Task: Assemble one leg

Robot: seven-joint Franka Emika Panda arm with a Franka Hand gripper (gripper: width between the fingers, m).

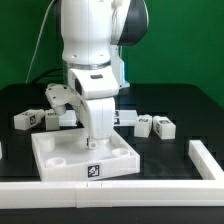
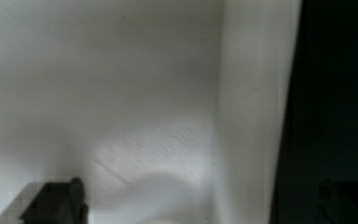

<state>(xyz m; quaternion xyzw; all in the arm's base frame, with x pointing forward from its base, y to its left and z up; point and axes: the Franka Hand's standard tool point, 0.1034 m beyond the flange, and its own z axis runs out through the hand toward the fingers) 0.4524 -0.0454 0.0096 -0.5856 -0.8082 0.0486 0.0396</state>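
The robot's gripper should close on the tabletop's side (image 2: 256, 110), because the tabletop's side stands between the gripper's low fingers in the wrist view.
My gripper (image 1: 94, 142) is low over the large white tray-like panel (image 1: 125, 157) at the middle of the table, close to its back part. In the wrist view the gripper (image 2: 199, 205) has its dark fingertips (image 2: 55, 201) far apart, with only a blurred white surface between them, so it is open and holds nothing. Small white legs with marker tags lie on the black table: two at the exterior view's left (image 1: 28, 118) (image 1: 55, 116) and two at its right (image 1: 143, 125) (image 1: 164, 127). The arm hides what lies right behind the panel.
A long white bar (image 1: 207, 160) lies at the exterior view's right. A white strip (image 1: 150, 193) runs along the front edge. The panel carries a marker tag (image 1: 93, 172) on its front wall and round sockets (image 1: 58, 157) at its corners.
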